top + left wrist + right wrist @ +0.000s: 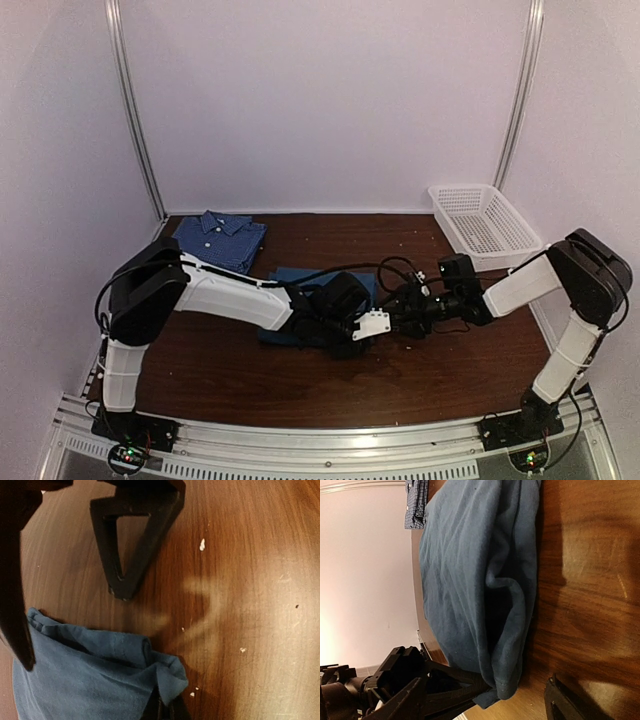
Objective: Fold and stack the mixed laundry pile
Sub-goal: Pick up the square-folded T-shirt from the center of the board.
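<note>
The teal-blue t-shirt (295,283) should be lifted and laid folded, so my right gripper will next grab it by the same side, farther outward than the folded corner that my left gripper holds.
The plain teal-blue t-shirt (295,283) lies in the middle of the table, partly under my left arm. It also shows in the left wrist view (80,675) and the right wrist view (475,565). My left gripper (375,325) is shut on the t-shirt's right corner (167,700). My right gripper (398,312) is open, its black fingers (130,545) standing on either side of that same corner without touching the cloth. The blue-and-white checked shirt (220,238) lies folded at the back left, apart from both grippers.
A white lattice basket (485,222) stands at the back right by the wall. The brown wooden table (450,370) carries small white crumbs near the grippers. Metal frame posts stand at both back corners.
</note>
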Controlling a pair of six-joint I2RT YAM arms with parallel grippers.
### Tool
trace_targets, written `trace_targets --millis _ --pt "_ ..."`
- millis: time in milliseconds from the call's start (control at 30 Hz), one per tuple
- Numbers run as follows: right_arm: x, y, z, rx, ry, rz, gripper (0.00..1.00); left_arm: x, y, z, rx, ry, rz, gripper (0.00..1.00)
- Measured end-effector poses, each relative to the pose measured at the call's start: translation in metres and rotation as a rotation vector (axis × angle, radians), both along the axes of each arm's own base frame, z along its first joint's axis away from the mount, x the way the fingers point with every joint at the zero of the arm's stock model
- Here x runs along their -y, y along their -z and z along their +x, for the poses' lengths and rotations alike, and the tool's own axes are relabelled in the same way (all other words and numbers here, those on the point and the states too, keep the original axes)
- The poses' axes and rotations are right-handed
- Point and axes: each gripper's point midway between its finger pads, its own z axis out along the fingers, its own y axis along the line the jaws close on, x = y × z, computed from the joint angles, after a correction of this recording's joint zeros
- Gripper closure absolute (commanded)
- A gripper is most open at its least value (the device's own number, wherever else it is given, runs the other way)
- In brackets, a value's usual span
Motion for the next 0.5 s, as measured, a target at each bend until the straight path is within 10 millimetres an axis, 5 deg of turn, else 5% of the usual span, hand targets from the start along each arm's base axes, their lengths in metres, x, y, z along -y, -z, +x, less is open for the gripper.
trace_targets --millis 333,500 --pt "-0.021 0.007 0.001 -0.028 0.001 0.058 0.16 0.004 -0.039 -0.001 -0.022 0.017 -0.105 1.00" --pt "-0.030 0.007 0.014 -0.038 0.020 0.107 0.29 0.003 -0.045 -0.005 -0.032 0.030 -0.121 1.00"
